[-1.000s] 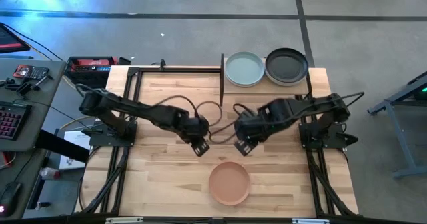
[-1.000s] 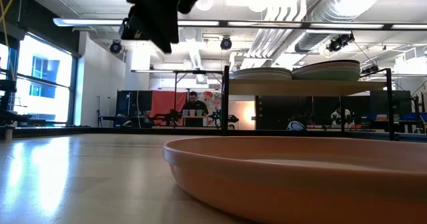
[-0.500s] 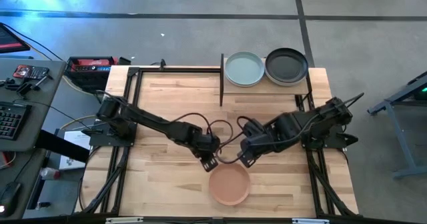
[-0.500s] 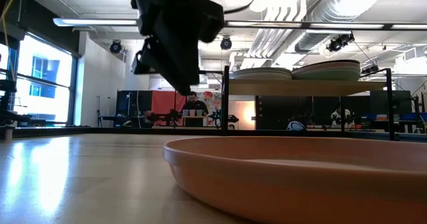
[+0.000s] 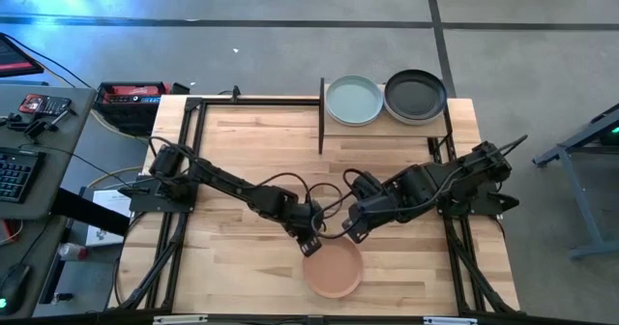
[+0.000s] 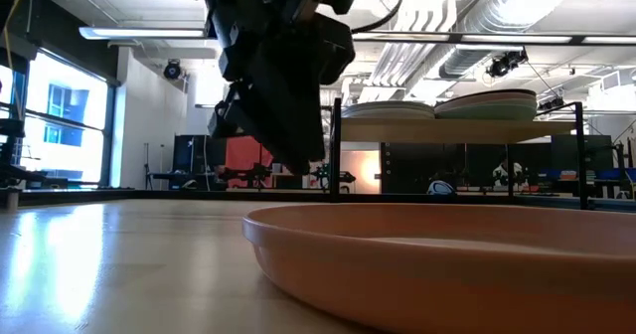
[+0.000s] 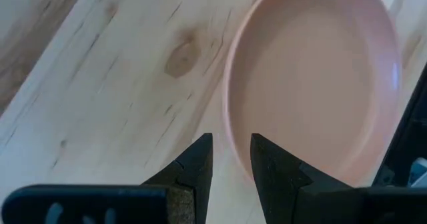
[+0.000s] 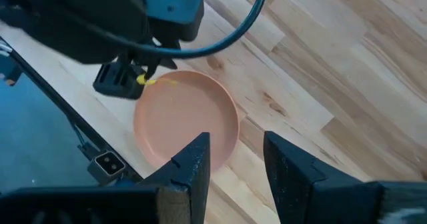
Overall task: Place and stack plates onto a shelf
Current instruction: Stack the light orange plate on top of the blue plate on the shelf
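Observation:
I will next pick up the terracotta plate by its rim (image 5: 306, 260) with my left gripper, so that the plate gets stacked on the shelf (image 5: 387, 127).
A terracotta plate (image 5: 332, 270) lies flat on the wooden table near its front edge; it also shows in the low view (image 6: 447, 264). My left gripper (image 5: 311, 245) hangs open just above the plate's far left rim (image 7: 230, 117) and points steeply down without touching it. My right gripper (image 5: 353, 230) hovers open, higher up, beyond the plate's far right rim (image 8: 187, 121). At the back right stands the shelf (image 5: 387, 127), with a sage green plate (image 5: 353, 101) and a black plate (image 5: 416, 95) side by side on it.
Black frame rails (image 5: 184, 161) run along the table's left and right sides by the arm bases. Loose cables (image 5: 329, 199) hang between the two wrists. Bare tabletop (image 5: 261, 136) lies between the arms and the shelf.
My left gripper has come down and toward the table's near edge, ending close over the terracotta plate's far left rim, still open. My right gripper first shifted a little toward the near edge, then kept still. The plate has stayed where it was.

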You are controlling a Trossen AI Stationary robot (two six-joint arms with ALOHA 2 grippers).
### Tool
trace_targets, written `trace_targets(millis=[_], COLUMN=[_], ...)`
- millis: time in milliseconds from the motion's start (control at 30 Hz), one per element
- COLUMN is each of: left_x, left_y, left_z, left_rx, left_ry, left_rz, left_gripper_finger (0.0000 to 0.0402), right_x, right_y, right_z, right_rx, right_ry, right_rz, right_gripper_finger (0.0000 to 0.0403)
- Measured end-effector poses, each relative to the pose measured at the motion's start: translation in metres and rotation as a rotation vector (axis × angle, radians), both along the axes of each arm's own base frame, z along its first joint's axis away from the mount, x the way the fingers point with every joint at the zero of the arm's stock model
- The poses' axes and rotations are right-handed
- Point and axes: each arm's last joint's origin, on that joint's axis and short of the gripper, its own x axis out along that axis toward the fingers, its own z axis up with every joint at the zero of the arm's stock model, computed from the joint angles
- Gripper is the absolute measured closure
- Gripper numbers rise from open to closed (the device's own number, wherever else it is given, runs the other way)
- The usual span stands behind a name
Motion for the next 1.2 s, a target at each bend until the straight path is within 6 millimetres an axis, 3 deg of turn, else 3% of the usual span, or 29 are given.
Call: trace_targets(millis=[900,1200], left_x=[0.003,0.012], left_y=[-0.002,-0.005], left_z=[0.002,-0.028], left_rx=[0.041,-0.002], left_ry=[-0.052,-0.006], left_rz=[0.045,0.025], left_gripper_finger=[0.0312,0.0312], right_x=[0.003,0.003], right_y=[0.003,0.003], right_z=[0.001,0.001], right_rx=[0.024,0.026], right_ry=[-0.036,-0.039], right_rz=[-0.028,-0.028], right_gripper_finger=[0.0286,0.0286])
